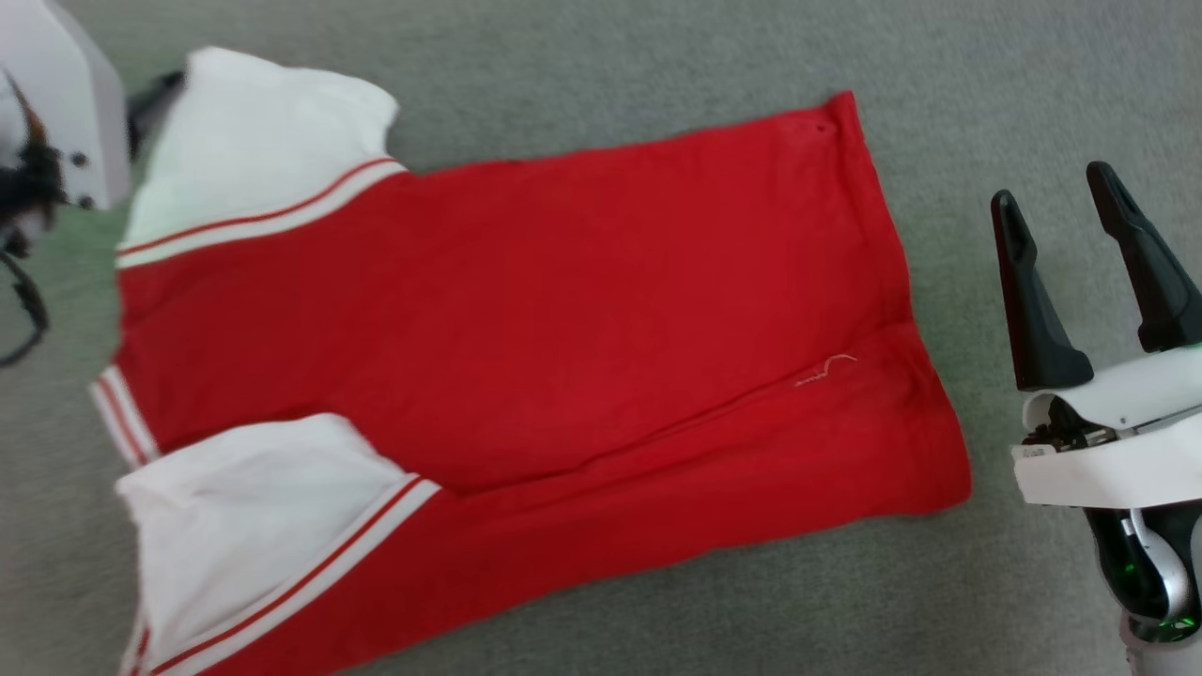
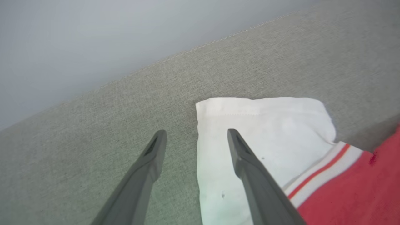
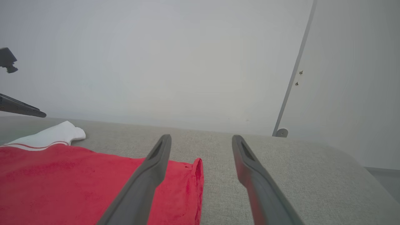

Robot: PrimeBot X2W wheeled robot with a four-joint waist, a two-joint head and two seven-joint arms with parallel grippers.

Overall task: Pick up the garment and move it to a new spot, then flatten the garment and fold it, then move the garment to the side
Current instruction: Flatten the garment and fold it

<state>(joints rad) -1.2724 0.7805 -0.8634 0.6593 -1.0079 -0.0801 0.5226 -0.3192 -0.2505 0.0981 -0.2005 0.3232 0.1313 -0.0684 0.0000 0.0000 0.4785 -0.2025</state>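
I should pinch the garment next with my left gripper by the upper white sleeve's outer edge, where the empty surface starts, because the sleeve's middle is spread flat.
The garment lies spread flat on a grey fabric surface, plain red side up, with no lettering showing. Of its two white sleeves with red-and-white trim at the left, the near one is folded in and the far one sticks out, and the hem points right. My right gripper hovers open just right of the hem, holding nothing. In the right wrist view its fingers point past the hem corner of the garment. My left gripper is open above the far white sleeve, one finger over the cloth and one over bare fabric.
The grey fabric surface stretches well beyond the shirt to its right and behind it. Its stitched edge meets a pale wall. A door frame with a round stop stands at the far right. My left arm's pale housing sits at the upper left.
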